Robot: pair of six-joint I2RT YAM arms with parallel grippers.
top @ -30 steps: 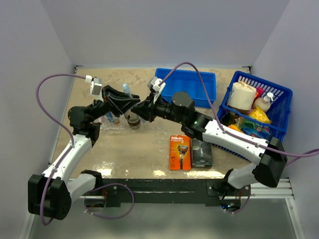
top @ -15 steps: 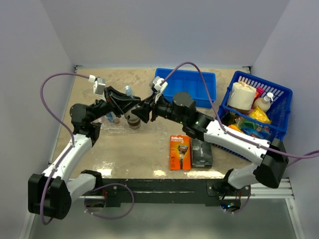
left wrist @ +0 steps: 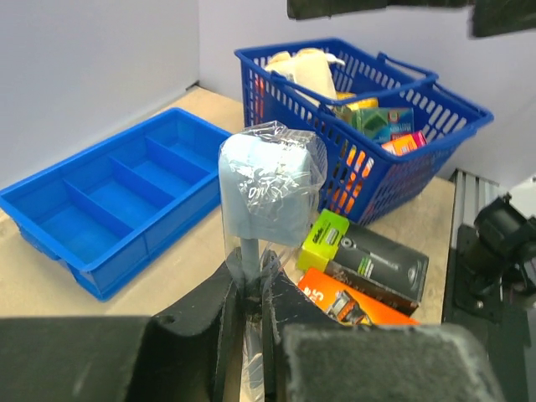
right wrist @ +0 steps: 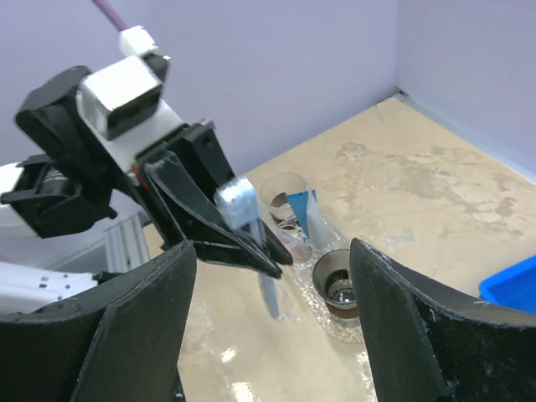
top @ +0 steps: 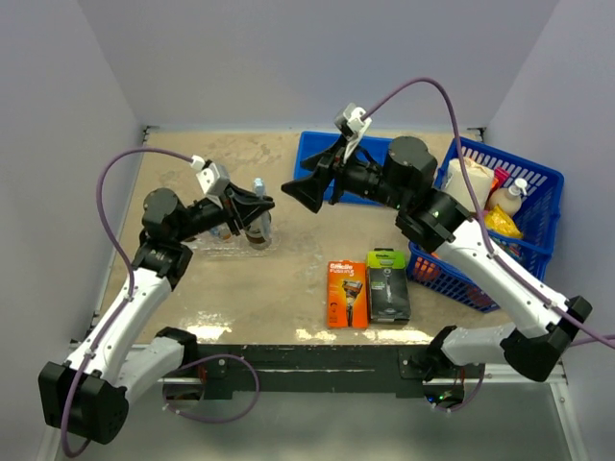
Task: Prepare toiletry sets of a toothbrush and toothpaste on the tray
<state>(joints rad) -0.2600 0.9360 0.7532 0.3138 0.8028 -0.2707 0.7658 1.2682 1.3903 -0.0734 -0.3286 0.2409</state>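
Note:
My right gripper grips the pale blue toothbrush by its wrapped head end (top: 258, 185) (right wrist: 238, 201) next. Its handle stays free to go into a cup.
My left gripper (top: 259, 205) is shut on the handle of a pale blue toothbrush (top: 258, 186) in a clear wrapper. In the left wrist view its wrapped head (left wrist: 272, 180) stands upright above the closed fingers (left wrist: 222, 310). It hangs over the near end of the clear tray (right wrist: 368, 322), beside a brownish cup (right wrist: 339, 280). A second cup (right wrist: 283, 197) stands further along the tray, and next to it a blue-and-white toothpaste (right wrist: 303, 213) stands upright. My right gripper (top: 306, 184) is open and empty, held off to the right of the toothbrush and facing it.
A blue divided bin (top: 360, 168) lies at the back centre. A blue lattice basket (top: 495, 216) full of goods stands at the right. An orange razor pack (top: 347, 293) and a black-green one (top: 387, 285) lie side by side near the front.
My right gripper opened, let go of the toothbrush and drew back up and to the right. The left gripper kept the toothbrush and shifted slightly right.

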